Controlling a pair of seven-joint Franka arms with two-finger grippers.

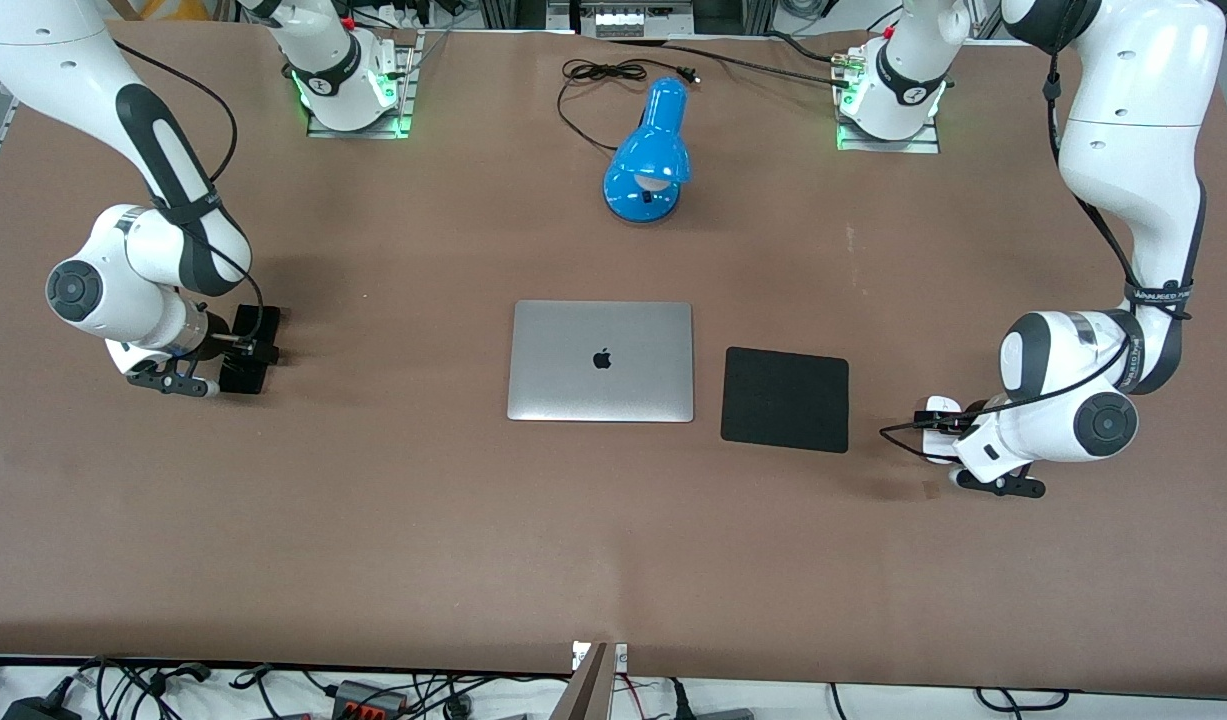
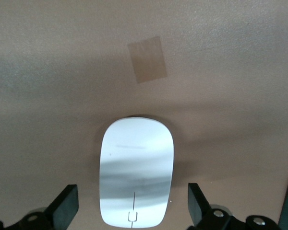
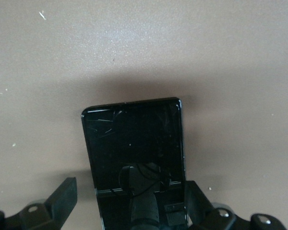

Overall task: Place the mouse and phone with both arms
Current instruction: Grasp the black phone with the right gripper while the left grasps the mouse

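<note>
I will next grab the mouse by its long curved sides with my left gripper, to put the white mouse (image 1: 936,406) on the black mouse pad (image 1: 785,400).
The white oval mouse (image 2: 137,172) lies on the brown table toward the left arm's end. My left gripper (image 2: 132,211) is open and straddles it, with a gap on each side. In the front view the left gripper (image 1: 935,425) sits low over the mouse (image 1: 936,406) and hides only its middle part. The black phone (image 3: 134,148) lies flat toward the right arm's end. My right gripper (image 3: 129,203) is open around it, one finger (image 3: 194,201) close to its edge and the other apart. In the front view the right gripper (image 1: 245,348) covers part of the phone (image 1: 241,377).
A closed silver laptop (image 1: 601,360) lies mid-table with a black mouse pad (image 1: 785,398) beside it, toward the left arm's end. A blue desk lamp (image 1: 648,160) and its cable (image 1: 593,75) lie near the bases. A tape patch (image 2: 147,59) is on the table.
</note>
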